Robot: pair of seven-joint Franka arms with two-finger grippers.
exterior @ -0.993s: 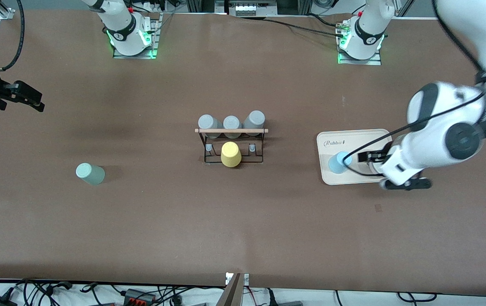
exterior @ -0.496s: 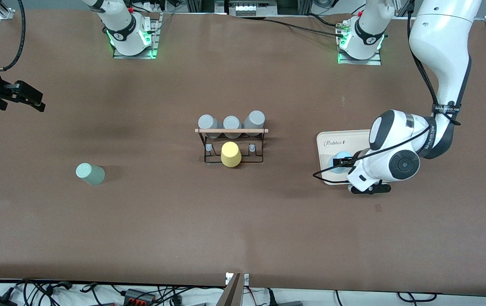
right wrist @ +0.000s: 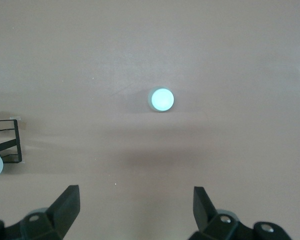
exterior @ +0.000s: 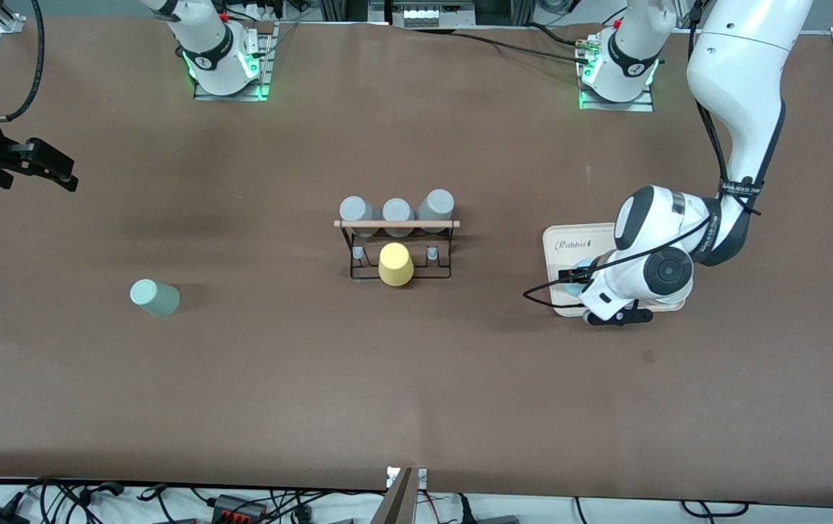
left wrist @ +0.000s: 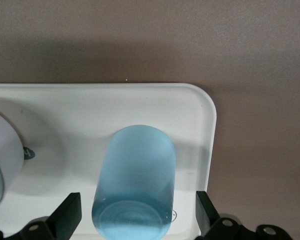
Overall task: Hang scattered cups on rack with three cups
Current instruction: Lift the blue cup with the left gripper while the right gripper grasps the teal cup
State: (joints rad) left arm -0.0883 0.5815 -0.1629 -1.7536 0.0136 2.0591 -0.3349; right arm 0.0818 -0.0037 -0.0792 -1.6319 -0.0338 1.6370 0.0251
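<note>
My left gripper should close on the light blue cup now, as my fingers are at the cup's lower sides in the left wrist view.
The light blue cup (left wrist: 135,175) is on the beige tray (left wrist: 65,110), near the tray's edge toward the right arm's end. My left gripper (left wrist: 136,220) is open and low over the tray, with one finger on each side of the cup and a gap to each. In the front view the left gripper (exterior: 575,280) hides most of that cup (exterior: 569,287). The mint-green cup (exterior: 154,297) stands alone on the table toward the right arm's end and also shows in the right wrist view (right wrist: 161,99). My right gripper (exterior: 45,166) is open and empty, high over that end. The black rack (exterior: 396,251) is mid-table.
The rack's wooden rod (exterior: 396,224) has three grey cups (exterior: 397,210) in a row at it, on the side toward the arm bases. A yellow cup (exterior: 395,264) sits on the rack's side nearer the front camera. A corner of the rack (right wrist: 10,142) shows in the right wrist view.
My left arm has lowered its open gripper over the tray until the light blue cup sits between its fingers. The right arm and the mint-green cup have not moved.
</note>
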